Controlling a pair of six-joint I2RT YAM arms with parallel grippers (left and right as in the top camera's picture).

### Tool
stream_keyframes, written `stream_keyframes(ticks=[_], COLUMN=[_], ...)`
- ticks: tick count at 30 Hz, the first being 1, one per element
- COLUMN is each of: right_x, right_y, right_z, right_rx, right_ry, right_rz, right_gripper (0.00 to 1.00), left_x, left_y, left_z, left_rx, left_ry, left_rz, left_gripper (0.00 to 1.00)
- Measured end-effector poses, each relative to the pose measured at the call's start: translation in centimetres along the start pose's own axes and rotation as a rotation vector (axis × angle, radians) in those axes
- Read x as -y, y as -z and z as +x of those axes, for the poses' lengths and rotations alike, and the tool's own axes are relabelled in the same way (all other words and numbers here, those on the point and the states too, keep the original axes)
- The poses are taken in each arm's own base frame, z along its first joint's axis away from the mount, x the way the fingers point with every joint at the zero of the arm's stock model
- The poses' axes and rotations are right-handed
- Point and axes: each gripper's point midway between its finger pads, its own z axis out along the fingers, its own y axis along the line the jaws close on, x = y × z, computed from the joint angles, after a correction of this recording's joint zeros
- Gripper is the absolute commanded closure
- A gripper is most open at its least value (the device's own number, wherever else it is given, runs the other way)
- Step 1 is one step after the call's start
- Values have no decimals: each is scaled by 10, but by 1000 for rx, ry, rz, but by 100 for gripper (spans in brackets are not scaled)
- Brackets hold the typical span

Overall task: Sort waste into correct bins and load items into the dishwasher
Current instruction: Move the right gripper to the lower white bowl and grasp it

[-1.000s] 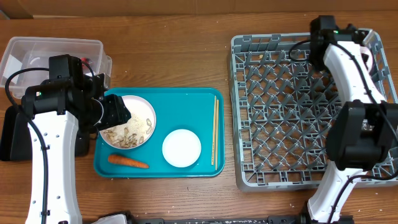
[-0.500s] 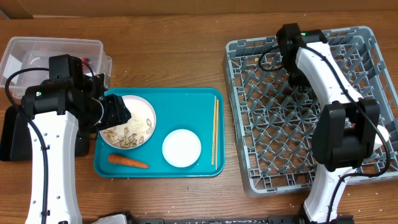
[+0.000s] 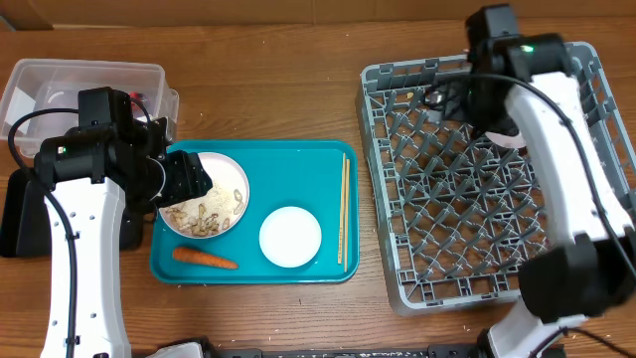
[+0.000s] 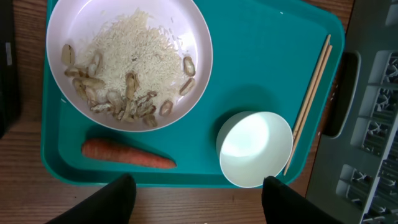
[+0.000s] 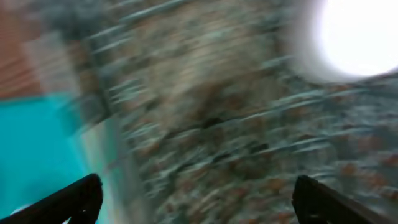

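Observation:
My right gripper will next grab the small white bowl by its rim on the chopsticks side, which leaves the bowl's base free, to load the bowl into the rack [image 3: 397,179].
On the teal tray, a white plate [image 3: 211,197] [image 4: 127,62] holds rice and food scraps. An orange carrot [image 3: 205,259] [image 4: 127,154] lies in front of it, beside a small white bowl [image 3: 290,237] [image 4: 255,149]. Wooden chopsticks [image 3: 343,209] [image 4: 311,102] lie along the tray's right edge. My left gripper [image 3: 185,179] [image 4: 196,205] hangs open at the plate's left rim, empty. My right gripper [image 3: 477,99] [image 5: 199,202] is open over the far part of the grey dish rack [image 3: 397,179]. A white bowl [image 3: 509,136] [image 5: 354,37] sits in the rack. The right wrist view is blurred.
A clear tub [image 3: 79,75] stands at the far left. A black tray [image 3: 18,214] lies beside it, mostly under my left arm. The teal tray [image 3: 298,159] lies between the bins and the rack.
My right gripper went from shut to wide open, and the arm swung left over the rack's far side. The rack slid slightly left. My left gripper opened a little wider.

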Motion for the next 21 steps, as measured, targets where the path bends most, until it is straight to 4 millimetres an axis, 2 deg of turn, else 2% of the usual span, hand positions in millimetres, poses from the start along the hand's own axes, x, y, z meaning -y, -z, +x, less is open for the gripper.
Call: stream_keyframes(ticks=[2, 4, 6, 11, 14, 21], right_x=[-26, -56, -83, -149, -170, -201], right_y=[13, 17, 12, -7, -25, -75], right_z=[17, 36, 55, 117, 145, 212], right_rx=[-43, -97, -142, -244, -270, -317], right_ry=[68, 151, 231, 433, 484, 579], right_rz=[-131, -227, -278, -348, -345, -336], right_gripper=[0, 0, 0, 0, 1, 17], left_x=[0, 0, 0, 0, 0, 0], left_y=[0, 0, 0, 0, 0, 0], left_z=[0, 0, 0, -1, -1, -1], left_rx=[0, 0, 1, 3, 3, 3], left_ry=[0, 0, 0, -1, -1, -1], left_rz=[0, 0, 0, 0, 1, 0], left_gripper=[32, 32, 32, 32, 32, 31])
